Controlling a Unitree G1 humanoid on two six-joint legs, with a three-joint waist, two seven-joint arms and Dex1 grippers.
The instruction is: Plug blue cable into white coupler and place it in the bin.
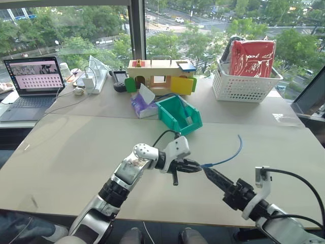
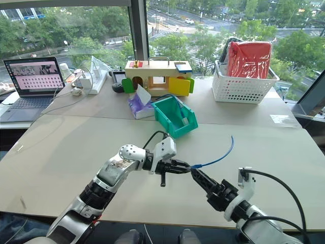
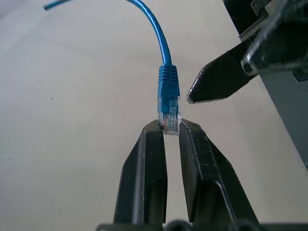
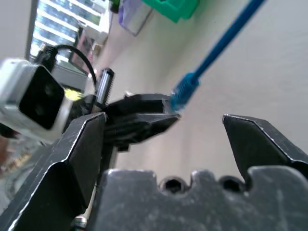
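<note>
Next, my right gripper grabs the blue cable by the ribbed boot (image 1: 205,165) sticking out beside my left gripper's fingers, since those fingers cover the clear plug.
My left gripper (image 3: 172,126) is shut on the clear plug of the blue cable (image 1: 228,157), held above the table's front middle. From the plug the cable (image 3: 161,38) arcs up and away to a free end. My right gripper (image 4: 161,118) is open, and its tips (image 1: 205,171) sit right beside the plug without touching it. The teal bin (image 1: 165,113) stands further back at the centre. A small white block (image 1: 189,120) lies inside it, and it looks like the white coupler.
A white lattice basket (image 1: 244,84) with a red bag stands at the back right. A wooden toy house (image 1: 160,76) sits behind the bin and a purple tissue pack (image 1: 142,104) at its left side. A laptop (image 1: 33,81) stands at the far left.
</note>
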